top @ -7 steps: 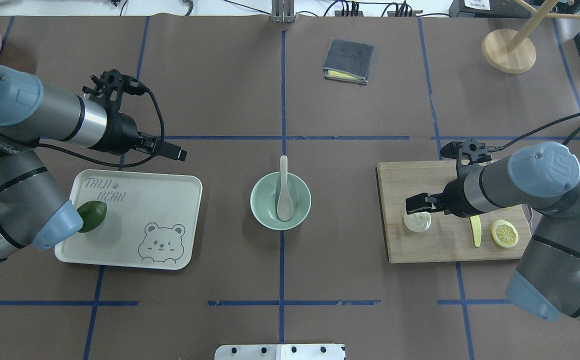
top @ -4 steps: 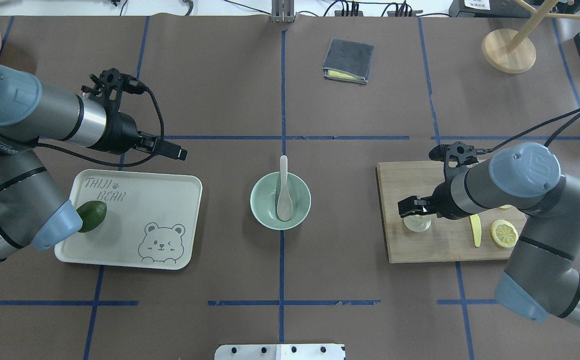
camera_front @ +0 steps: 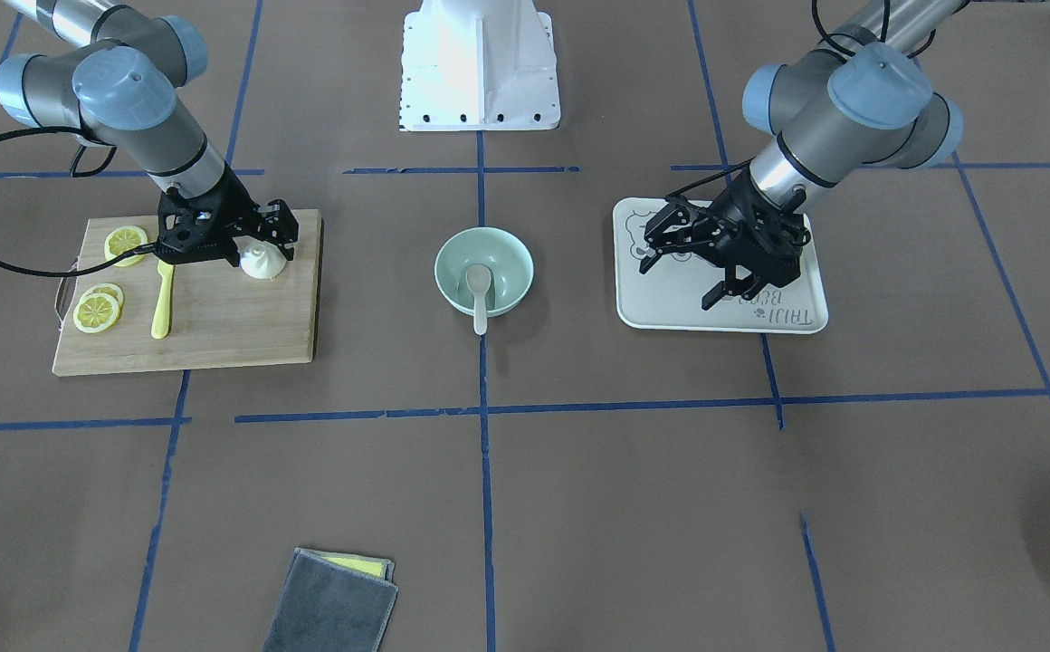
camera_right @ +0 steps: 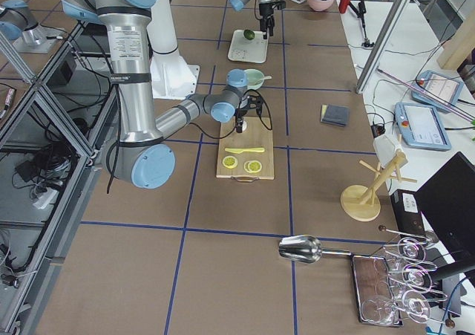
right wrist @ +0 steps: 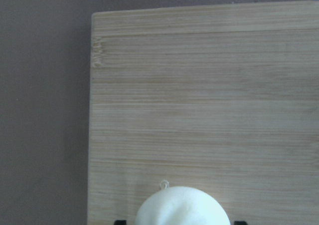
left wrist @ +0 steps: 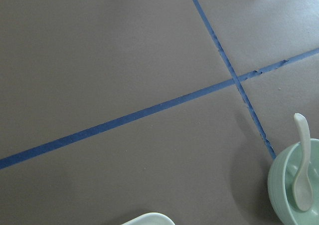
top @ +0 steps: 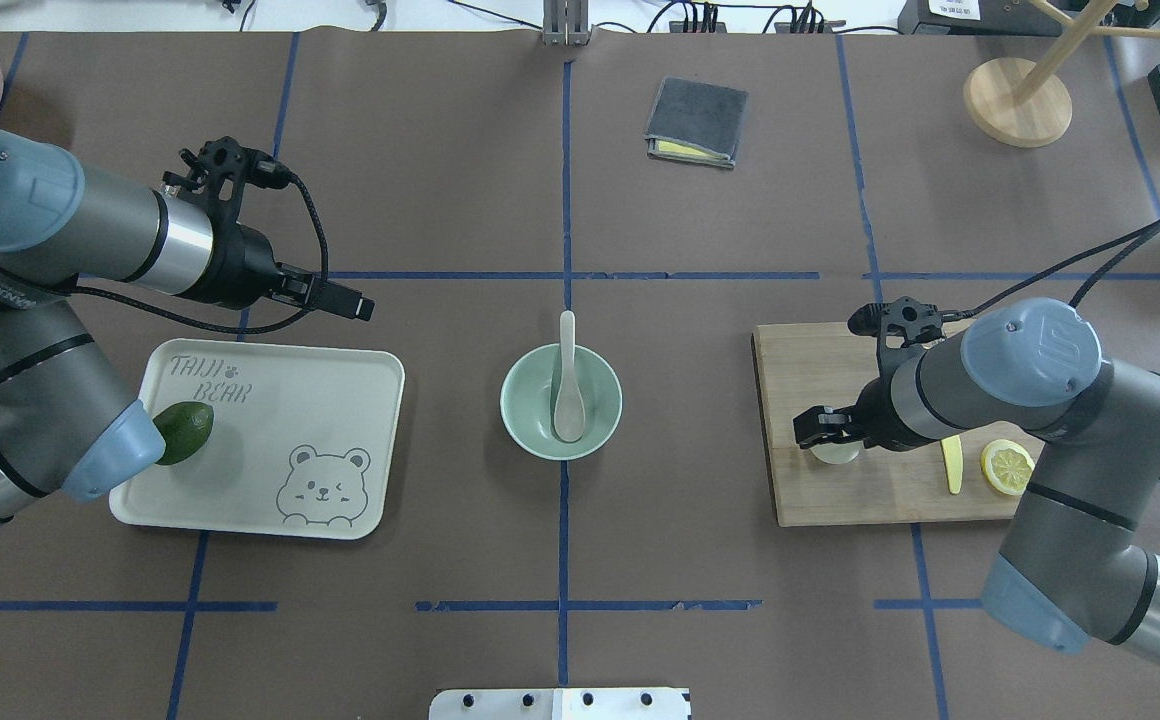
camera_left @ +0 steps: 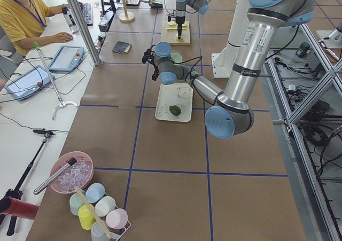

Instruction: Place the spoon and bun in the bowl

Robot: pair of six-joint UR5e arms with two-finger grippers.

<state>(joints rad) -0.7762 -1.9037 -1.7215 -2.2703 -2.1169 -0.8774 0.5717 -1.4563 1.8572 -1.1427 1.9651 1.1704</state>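
Note:
The right gripper grabs the white bun's rounded sides next, to put the bun (camera_front: 264,263) in the bowl (camera_front: 448,263) with the spoon.
The pale spoon (top: 568,390) lies in the mint-green bowl (top: 515,400) at the table's middle, its handle over the far rim; both also show in the front view, the spoon (camera_front: 478,290) and the bowl (camera_front: 448,263). The white bun (camera_front: 264,263) sits on the wooden cutting board (top: 840,350). My right gripper (top: 822,432) is low over the bun, open, with a jaw on each side of it. In the right wrist view the bun (right wrist: 182,207) fills the bottom centre. My left gripper (top: 352,304) is open and empty, above the tray's far edge.
A cream tray (top: 340,400) with a green fruit (top: 185,432) lies on the left. Lemon slices (top: 1008,467) and a yellow knife (top: 953,465) lie on the board to the right of the bun. A grey cloth (top: 697,122) and a wooden stand (top: 1017,100) are at the far side.
My right gripper has moved left and down over the bun, so it now mostly covers it in the overhead view. The left arm, bowl and spoon have not moved.

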